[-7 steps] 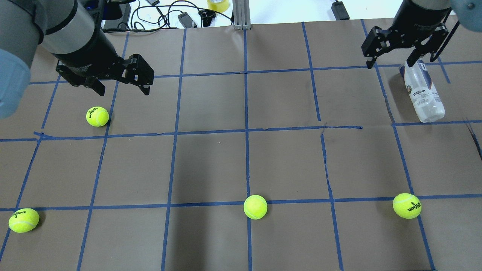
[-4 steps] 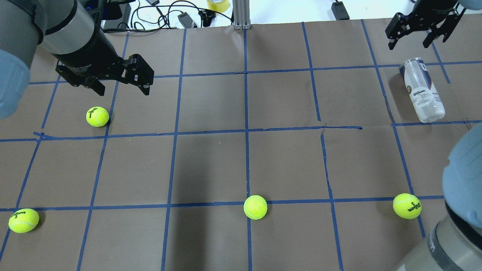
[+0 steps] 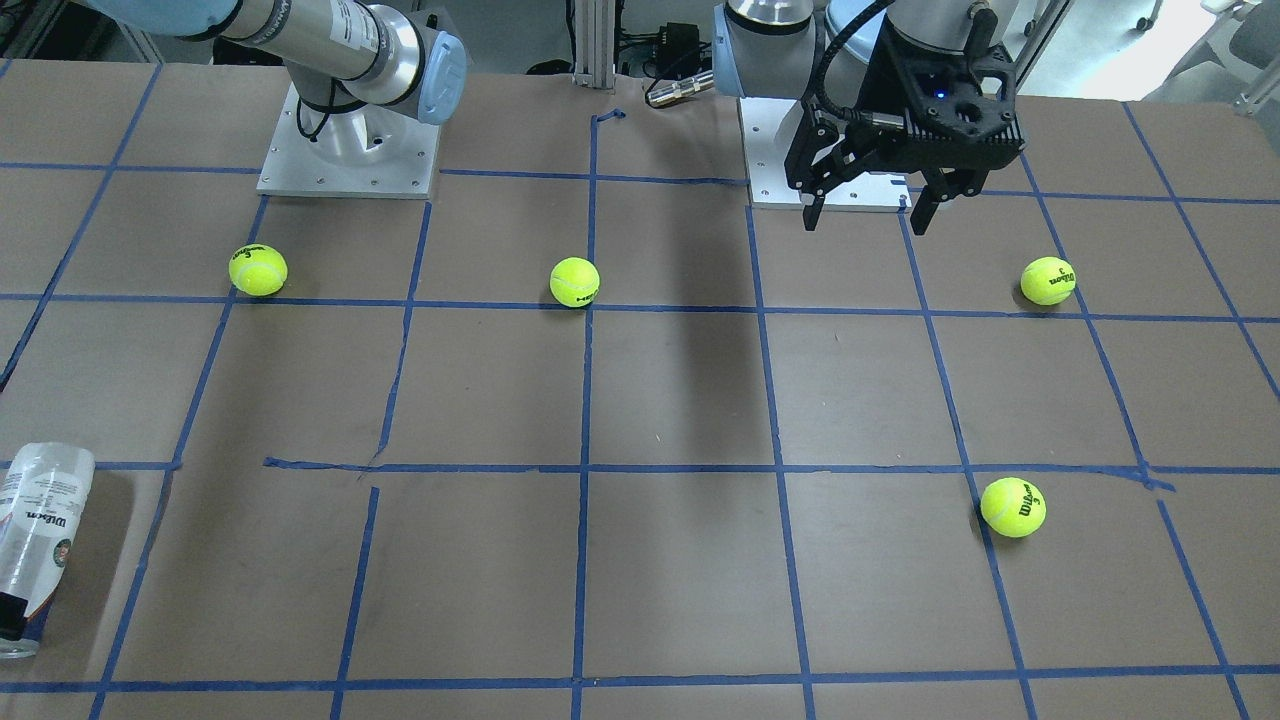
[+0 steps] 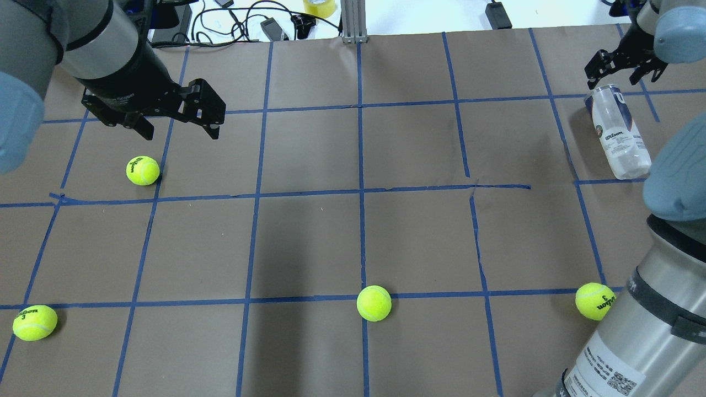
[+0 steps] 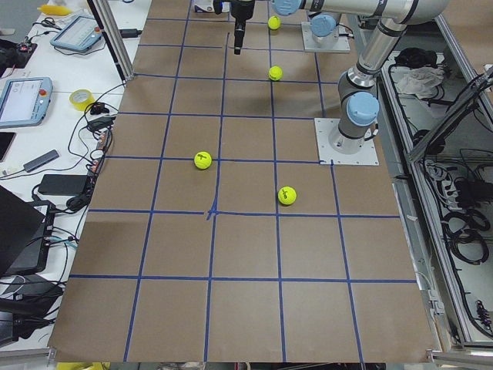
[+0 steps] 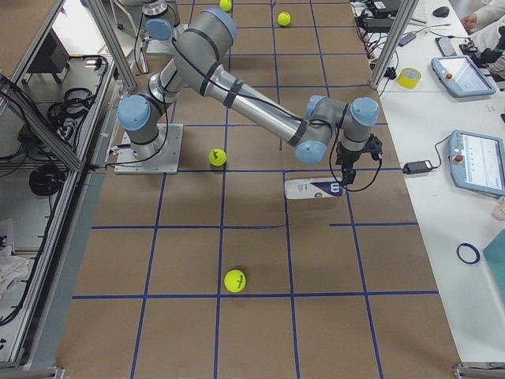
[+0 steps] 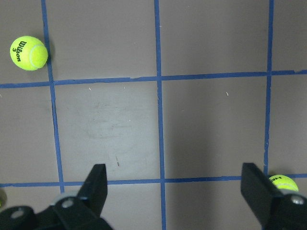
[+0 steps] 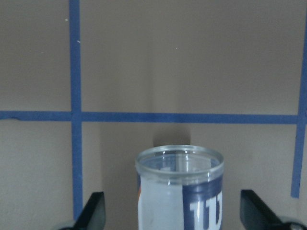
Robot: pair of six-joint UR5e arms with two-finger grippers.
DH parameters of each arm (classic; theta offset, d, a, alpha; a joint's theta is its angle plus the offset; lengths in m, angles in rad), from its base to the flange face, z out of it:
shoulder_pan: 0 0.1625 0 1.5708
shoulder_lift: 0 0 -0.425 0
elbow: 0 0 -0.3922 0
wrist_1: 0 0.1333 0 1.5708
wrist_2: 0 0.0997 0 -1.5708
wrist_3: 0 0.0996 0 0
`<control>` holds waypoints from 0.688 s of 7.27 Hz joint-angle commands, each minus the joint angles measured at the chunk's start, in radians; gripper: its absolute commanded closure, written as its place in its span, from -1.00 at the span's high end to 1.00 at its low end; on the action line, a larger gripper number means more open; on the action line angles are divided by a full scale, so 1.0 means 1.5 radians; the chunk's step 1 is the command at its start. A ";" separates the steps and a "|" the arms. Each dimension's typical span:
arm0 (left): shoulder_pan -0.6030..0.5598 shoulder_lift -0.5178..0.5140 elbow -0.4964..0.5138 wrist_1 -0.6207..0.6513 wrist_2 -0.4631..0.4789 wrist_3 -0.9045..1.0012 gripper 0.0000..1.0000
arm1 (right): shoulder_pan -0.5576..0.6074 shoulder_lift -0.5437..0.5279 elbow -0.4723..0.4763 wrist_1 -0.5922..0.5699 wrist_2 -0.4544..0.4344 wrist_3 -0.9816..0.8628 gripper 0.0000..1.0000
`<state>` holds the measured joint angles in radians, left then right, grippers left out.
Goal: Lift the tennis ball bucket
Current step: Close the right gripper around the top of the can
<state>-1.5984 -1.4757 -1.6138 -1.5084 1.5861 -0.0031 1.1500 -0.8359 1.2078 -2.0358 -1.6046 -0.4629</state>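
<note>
The tennis ball bucket [image 3: 46,522] will be lifted up, so my right gripper will next grab it by its clear-rimmed end [image 3: 19,649].
The tennis ball bucket [image 4: 619,134] is a clear can with a white and navy Wilson label, lying on its side at the far right of the table. It also shows in the front view [image 3: 35,535] and the right side view [image 6: 314,189]. My right gripper [image 4: 619,77] is open at the can's far end. In the right wrist view the fingers [image 8: 93,213] stand on either side of the can [image 8: 180,191] with gaps, not touching. My left gripper [image 4: 181,132] is open and empty above the table's far left, also seen in the front view [image 3: 864,222].
Several yellow-green tennis balls lie on the table: one [image 4: 142,171] near my left gripper, others at the near edge [image 4: 34,322], [image 4: 374,303], [image 4: 594,301]. My right arm's elbow [image 4: 662,264] fills the lower right. Cables and a tape roll [image 4: 319,6] lie beyond the far edge.
My right gripper moved back, then came down at the can's far end. The right arm's elbow swung into the overhead view's lower right. The left arm and the can have not moved.
</note>
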 commanded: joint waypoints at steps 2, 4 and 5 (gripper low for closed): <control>0.000 0.000 0.000 -0.001 0.000 0.000 1.00 | -0.003 0.034 0.007 -0.034 0.003 -0.027 1.00; 0.000 -0.001 0.000 0.000 0.000 0.000 1.00 | -0.003 0.041 0.010 -0.037 0.002 -0.030 1.00; 0.000 0.000 0.000 -0.001 0.000 0.000 1.00 | -0.004 0.041 0.011 -0.034 -0.003 -0.030 1.00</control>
<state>-1.5984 -1.4762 -1.6137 -1.5084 1.5861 -0.0031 1.1455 -0.7770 1.2213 -2.0879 -1.6027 -0.5053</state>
